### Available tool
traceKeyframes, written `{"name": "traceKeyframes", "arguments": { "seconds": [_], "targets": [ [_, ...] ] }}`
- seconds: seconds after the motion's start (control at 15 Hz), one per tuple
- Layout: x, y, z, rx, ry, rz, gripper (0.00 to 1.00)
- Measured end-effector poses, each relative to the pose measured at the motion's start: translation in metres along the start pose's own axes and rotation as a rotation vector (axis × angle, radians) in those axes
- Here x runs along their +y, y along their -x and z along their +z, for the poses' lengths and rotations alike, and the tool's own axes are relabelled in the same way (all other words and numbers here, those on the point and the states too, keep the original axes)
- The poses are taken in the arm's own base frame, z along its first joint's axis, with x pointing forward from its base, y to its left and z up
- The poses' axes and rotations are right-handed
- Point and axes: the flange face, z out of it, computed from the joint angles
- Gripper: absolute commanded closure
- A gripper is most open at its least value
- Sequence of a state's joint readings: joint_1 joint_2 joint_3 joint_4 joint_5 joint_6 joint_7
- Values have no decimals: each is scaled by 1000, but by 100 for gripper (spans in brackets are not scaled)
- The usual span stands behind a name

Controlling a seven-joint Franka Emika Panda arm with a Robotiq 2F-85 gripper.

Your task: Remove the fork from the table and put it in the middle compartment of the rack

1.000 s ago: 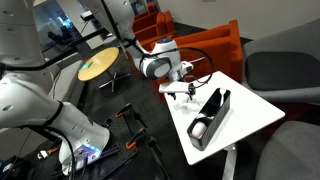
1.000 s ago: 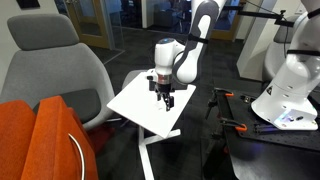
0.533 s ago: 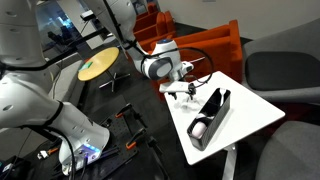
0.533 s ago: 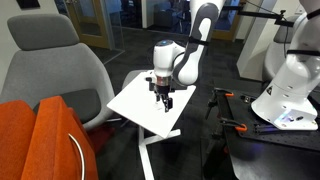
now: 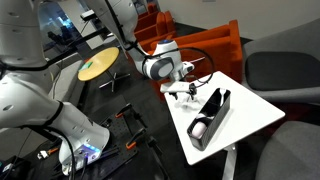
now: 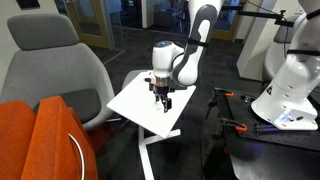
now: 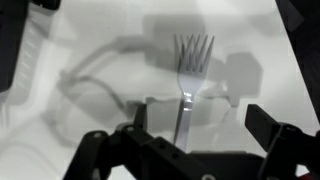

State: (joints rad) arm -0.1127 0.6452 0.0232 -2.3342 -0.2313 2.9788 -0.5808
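Observation:
The fork's handle (image 7: 184, 119) runs back between my open fingers, low at the table, so it is time to close on the handle now. Closing now would catch it.
A silver fork (image 7: 190, 60) lies flat on the white table (image 7: 90, 30), tines pointing away from the wrist. Its handle runs back between my fingers, closer to the left one. My gripper (image 7: 200, 125) is open, low over the table and straddling the handle without closing on it. In both exterior views the gripper (image 5: 183, 92) (image 6: 166, 100) points down near one edge of the white table (image 5: 255, 115) (image 6: 130, 100). The long black rack (image 5: 212, 112) stands on the table just beside the gripper. The fork is too small to make out in the exterior views.
A white object (image 5: 200, 128) lies in the near end of the rack. A small round yellowish table (image 5: 98, 67), an orange sofa (image 5: 215, 45) and grey chairs (image 5: 285, 68) (image 6: 50, 70) surround the table. My own white base (image 6: 290, 85) stands close by.

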Motion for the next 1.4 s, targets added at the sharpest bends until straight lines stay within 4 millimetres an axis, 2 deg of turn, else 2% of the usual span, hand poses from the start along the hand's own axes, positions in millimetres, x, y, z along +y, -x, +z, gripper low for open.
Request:
{"name": "traceKeyframes", "arguments": {
  "seconds": [0.07, 0.13, 0.2, 0.53, 0.8, 0.93, 1.2, 1.4],
  "targets": [
    [0, 0, 2, -2, -1, 0, 0],
    [1, 0, 4, -4, -1, 0, 25],
    [1, 0, 5, -6, -2, 0, 26],
    [3, 0, 12, -15, -1, -5, 66],
    [2, -3, 9, -12, 5, -2, 95],
    [-1, -5, 9, -12, 6, 3, 100],
    [-2, -8, 2, -4, 15, 20, 97],
    [-2, -8, -31, 18, 52, 19, 97]
  ]
}}
